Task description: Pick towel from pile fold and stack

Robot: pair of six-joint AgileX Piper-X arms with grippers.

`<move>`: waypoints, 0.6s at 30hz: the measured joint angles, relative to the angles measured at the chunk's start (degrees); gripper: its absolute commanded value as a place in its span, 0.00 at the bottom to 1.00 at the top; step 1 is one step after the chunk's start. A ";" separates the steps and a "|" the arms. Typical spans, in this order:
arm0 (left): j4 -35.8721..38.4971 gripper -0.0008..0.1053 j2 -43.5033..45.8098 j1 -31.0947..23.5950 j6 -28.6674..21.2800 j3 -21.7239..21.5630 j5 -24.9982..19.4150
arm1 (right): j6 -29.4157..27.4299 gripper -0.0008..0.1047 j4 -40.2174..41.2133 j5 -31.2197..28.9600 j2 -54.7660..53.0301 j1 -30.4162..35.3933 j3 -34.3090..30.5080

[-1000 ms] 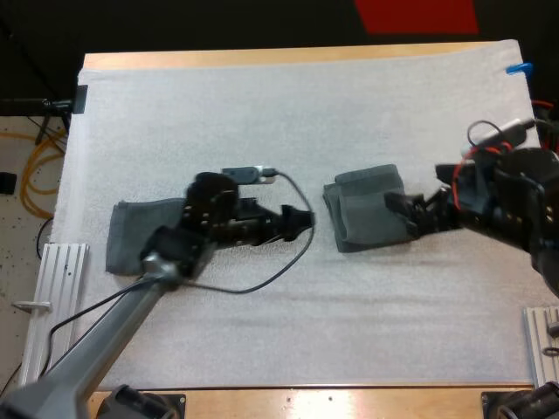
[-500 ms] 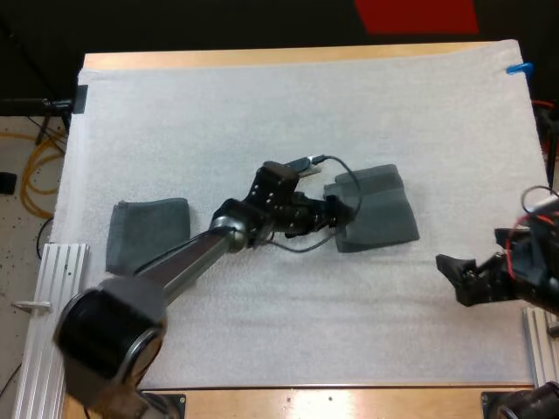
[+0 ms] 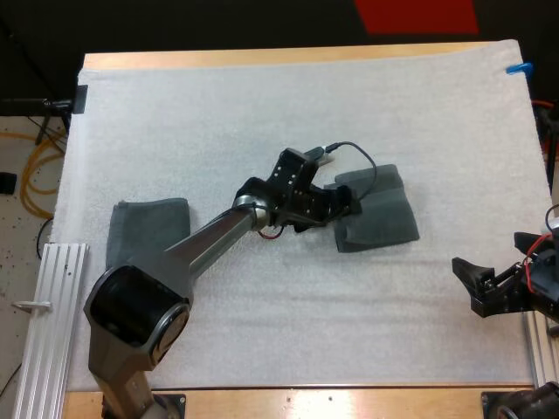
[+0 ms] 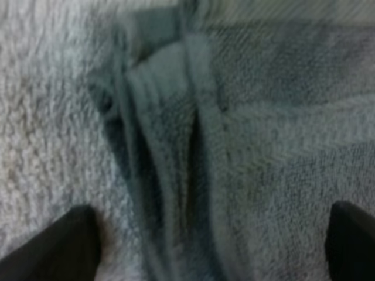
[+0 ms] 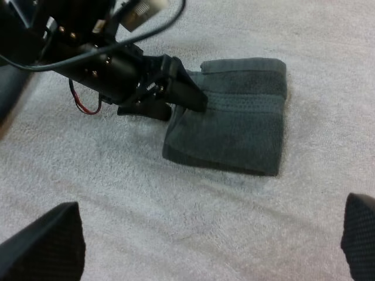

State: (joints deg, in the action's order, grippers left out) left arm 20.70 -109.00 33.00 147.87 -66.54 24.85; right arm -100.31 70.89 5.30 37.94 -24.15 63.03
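Observation:
Next, my left gripper grabs the towel by its layered folded edge [image 3: 342,218] [image 4: 181,158], where the folds stand up in lines beside the flat cloth.
A folded dark grey-green towel [image 3: 386,218] lies on the white mat right of centre. My left gripper [image 3: 348,206] is at its left folded edge. In the left wrist view its fingers stand wide apart over the towel's [image 4: 246,152] layered fold, so the left gripper [image 4: 208,246] is open. A second folded towel [image 3: 148,232] rests at the mat's left side. My right gripper [image 3: 467,285] is open near the mat's right edge, well clear of the towel. In the right wrist view the towel [image 5: 240,126] lies ahead of it, with the left gripper [image 5: 186,93] at its edge.
Aluminium rails run along the table's left [image 3: 51,301] and right [image 3: 541,336] sides. The white mat [image 3: 262,113] covers most of the table, bare behind and in front of the towels.
My left arm has reached right from the left towel to the centre towel's edge. My right arm has drawn back from that towel to the mat's right edge.

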 measured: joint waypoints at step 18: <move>4.48 0.74 -3.44 3.80 1.04 -7.16 1.46 | 0.28 0.82 0.00 0.00 0.00 0.00 0.00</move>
State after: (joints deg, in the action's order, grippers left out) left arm 25.18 -112.44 36.79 148.91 -73.71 26.32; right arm -100.03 70.89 5.30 37.94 -24.15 63.03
